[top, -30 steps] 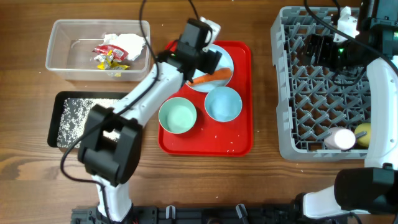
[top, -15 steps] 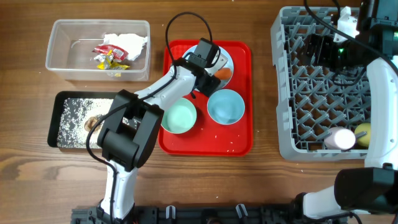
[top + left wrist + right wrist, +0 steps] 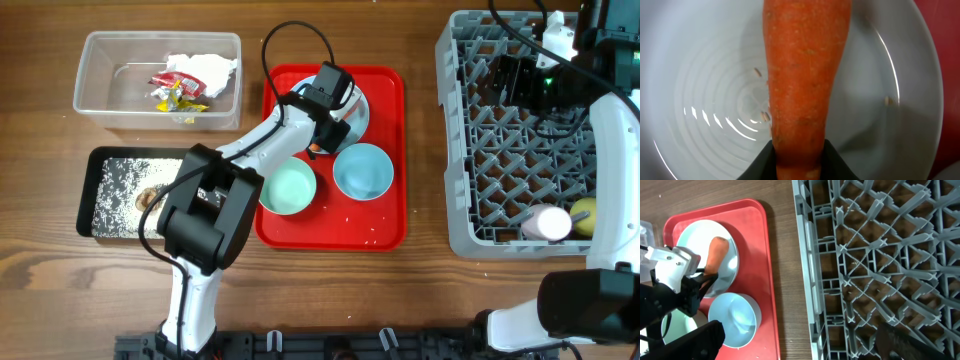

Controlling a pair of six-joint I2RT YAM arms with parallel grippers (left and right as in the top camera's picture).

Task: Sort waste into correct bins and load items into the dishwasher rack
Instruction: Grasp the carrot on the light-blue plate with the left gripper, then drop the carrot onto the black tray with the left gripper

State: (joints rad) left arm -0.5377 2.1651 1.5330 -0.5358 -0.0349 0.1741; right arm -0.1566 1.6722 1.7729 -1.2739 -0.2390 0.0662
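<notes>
My left gripper is holding the near end of the carrot, so the carrot (image 3: pixel 350 102) (image 3: pixel 804 80) would come up off the plate if I lifted now.
An orange carrot piece (image 3: pixel 805 75) lies on the round light-blue plate (image 3: pixel 700 75), which sits at the back of the red tray (image 3: pixel 385 230). My left gripper (image 3: pixel 799 165) is down over the plate (image 3: pixel 358 112), shut on the carrot's near end, with a black finger (image 3: pixel 762 162) pressed on each side. In the right wrist view the carrot (image 3: pixel 717 255) sticks out beyond that gripper. My right gripper (image 3: pixel 795 345) hangs wide open over the left edge of the grey dishwasher rack (image 3: pixel 460 200), holding nothing.
A teal bowl (image 3: pixel 287 187) and a pale blue bowl (image 3: pixel 362 171) stand on the red tray. The clear tub (image 3: pixel 100 95) holds a napkin (image 3: pixel 205 68) and wrappers (image 3: pixel 175 90). The black tray (image 3: pixel 90 190) holds rice (image 3: pixel 125 180). A pink cup (image 3: pixel 547 222) and a yellow cup (image 3: pixel 585 214) sit in the rack.
My left gripper moved frontward over the plate, came down on the carrot and closed on it. The right arm has not moved.
</notes>
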